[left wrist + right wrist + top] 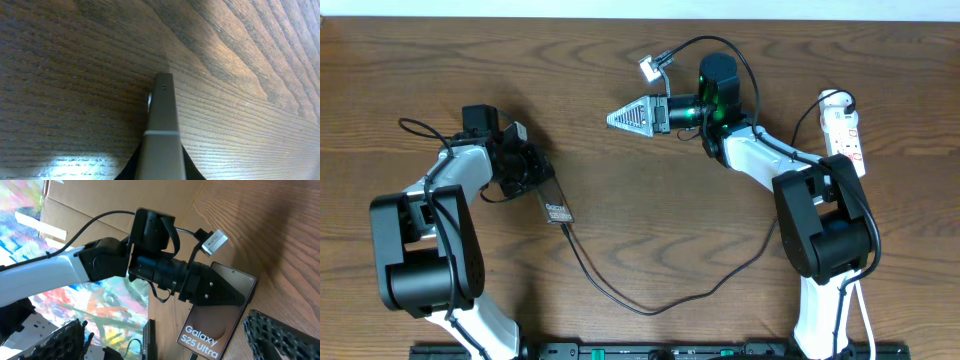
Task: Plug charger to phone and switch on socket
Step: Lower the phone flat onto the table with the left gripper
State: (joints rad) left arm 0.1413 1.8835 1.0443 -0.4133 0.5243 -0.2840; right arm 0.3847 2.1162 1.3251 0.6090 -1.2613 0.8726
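Note:
The phone is tilted low over empty, flat tabletop and would settle face up on the tabletop, so my left gripper needs to open its fingers.
My left gripper is shut on the phone and holds it low over the table at the left. The left wrist view shows the phone's thin edge between my fingers. The right wrist view shows its face with the "Galaxy S25 Ultra" lettering. The black charger cable meets the phone's near end and loops across the table toward the right. My right gripper is open and empty, up at centre, pointing left; its fingers are spread wide. The socket lies at the far right.
A white cord runs down beside the right arm's base. A black rail lines the table's front edge. Cardboard and colourful sheets show beyond the table in the right wrist view.

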